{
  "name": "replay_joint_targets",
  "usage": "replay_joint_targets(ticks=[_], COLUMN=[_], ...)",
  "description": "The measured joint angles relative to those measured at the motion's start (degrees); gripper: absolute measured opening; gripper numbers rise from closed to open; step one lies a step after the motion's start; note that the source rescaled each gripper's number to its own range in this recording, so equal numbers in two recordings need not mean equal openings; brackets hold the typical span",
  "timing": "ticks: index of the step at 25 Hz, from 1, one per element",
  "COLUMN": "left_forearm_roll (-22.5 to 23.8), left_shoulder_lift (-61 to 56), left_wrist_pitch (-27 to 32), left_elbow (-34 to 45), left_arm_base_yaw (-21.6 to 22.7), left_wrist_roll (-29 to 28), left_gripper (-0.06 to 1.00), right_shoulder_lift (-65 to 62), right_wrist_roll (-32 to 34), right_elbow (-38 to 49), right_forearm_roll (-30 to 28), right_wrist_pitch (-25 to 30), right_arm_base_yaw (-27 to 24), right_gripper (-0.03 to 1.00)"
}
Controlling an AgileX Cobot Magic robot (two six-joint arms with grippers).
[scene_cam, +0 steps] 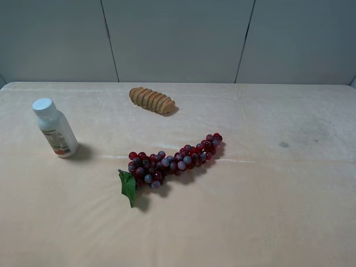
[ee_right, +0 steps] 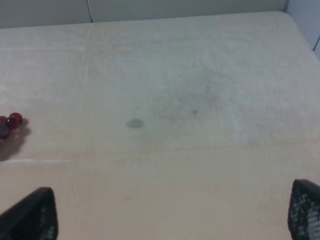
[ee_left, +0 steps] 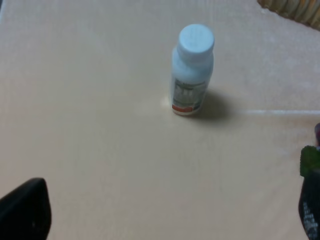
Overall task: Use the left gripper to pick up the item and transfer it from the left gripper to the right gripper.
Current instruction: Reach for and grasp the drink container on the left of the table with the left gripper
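Note:
I will take the white bottle with my left gripper by its end with the cap [scene_cam: 44,109], so the white bottle's labeled body [scene_cam: 59,139] stays free for my right gripper.
The item, a small white bottle [scene_cam: 55,129] with a white screw cap, stands upright at the left of the table. It also shows in the left wrist view [ee_left: 191,70], well ahead of my left gripper [ee_left: 167,212], whose black fingertips [ee_left: 25,210] sit wide apart at the frame's lower corners, open and empty. My right gripper [ee_right: 172,212] is likewise open and empty over bare table, its fingertips [ee_right: 32,216] far apart. Neither arm shows in the exterior high view.
A red-purple grape bunch [scene_cam: 172,161] with a green leaf lies mid-table; its end grapes [ee_right: 11,122] show in the right wrist view. A ribbed tan bread roll [scene_cam: 152,100] lies at the back. A small dark spot [scene_cam: 283,144] marks the right side.

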Motion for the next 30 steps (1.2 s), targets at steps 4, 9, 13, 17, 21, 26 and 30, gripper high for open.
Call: replay_joint_targets(ticks=[4,9,13,17,21,26,30], left_forearm_roll=[-0.2,-0.7,-1.1,-1.5,-1.5,-1.6,-1.8], left_shoulder_lift=[11.8,25.4,35.1,43.3,50.2,57.1,61.5], left_wrist_pitch=[-0.1,-0.6,-1.2,-2.3,-4.8,-9.1,-12.9], left_elbow=[-4.3,-9.6,-12.7,-13.4,-13.4,-13.4,-13.4], left_arm_base_yaw=[0.0,0.0,0.0,-0.5,-2.4,-4.6,-5.9], left_wrist_roll=[-0.3,-0.3,-0.7,-1.5,-1.6,-1.9,-2.4], left_gripper=[1.00,1.00,1.00,1.00,1.00,1.00,1.00], right_shoulder_lift=[0.0,0.0,0.0,0.0,0.0,0.0,0.0], right_wrist_roll=[0.0,0.0,0.0,0.0,0.0,0.0,0.0], right_elbow=[0.0,0.0,0.0,0.0,0.0,0.0,0.0], right_forearm_roll=[0.0,0.0,0.0,0.0,0.0,0.0,0.0], right_wrist_pitch=[0.0,0.0,0.0,0.0,0.0,0.0,0.0], right_arm_base_yaw=[0.0,0.0,0.0,0.0,0.0,0.0,0.0], right_gripper=[1.00,1.00,1.00,1.00,1.00,1.00,1.00])
